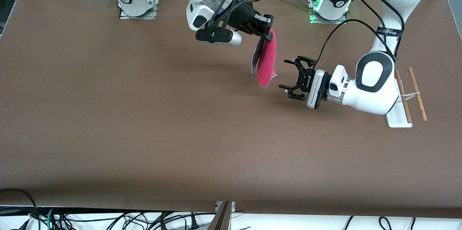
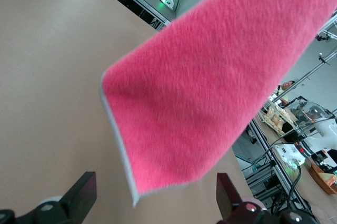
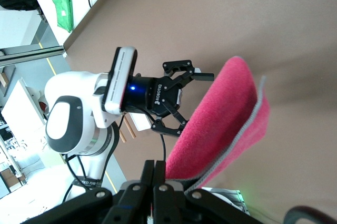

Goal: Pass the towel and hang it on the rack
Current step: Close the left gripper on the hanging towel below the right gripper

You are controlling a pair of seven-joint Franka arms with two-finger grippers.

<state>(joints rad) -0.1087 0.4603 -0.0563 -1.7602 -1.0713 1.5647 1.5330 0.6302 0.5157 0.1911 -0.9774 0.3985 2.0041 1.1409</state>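
Observation:
My left gripper takes over the pink towel's grey-edged hanging corner (image 1: 272, 76) next, to hang the pink towel on the rack (image 1: 399, 118).
The pink towel (image 1: 267, 60) hangs in the air over the middle of the table, folded, its grey edge showing. My right gripper (image 1: 269, 35) is shut on the towel's top end. In the right wrist view the towel (image 3: 221, 118) hangs away from that gripper's (image 3: 160, 168) closed fingers. My left gripper (image 1: 283, 74) is open, level with the towel's lower corner and a short way from it, pointing at it. In the left wrist view the towel (image 2: 210, 87) fills the space ahead of the open left gripper (image 2: 156, 197), not between its fingers. The rack (image 1: 399, 118) stands at the left arm's end of the table.
The rack's two wooden rods (image 1: 417, 92) slant up from its white base, partly hidden by the left arm. Both arm bases stand along the table's edge farthest from the front camera. Cables lie below the table's nearest edge.

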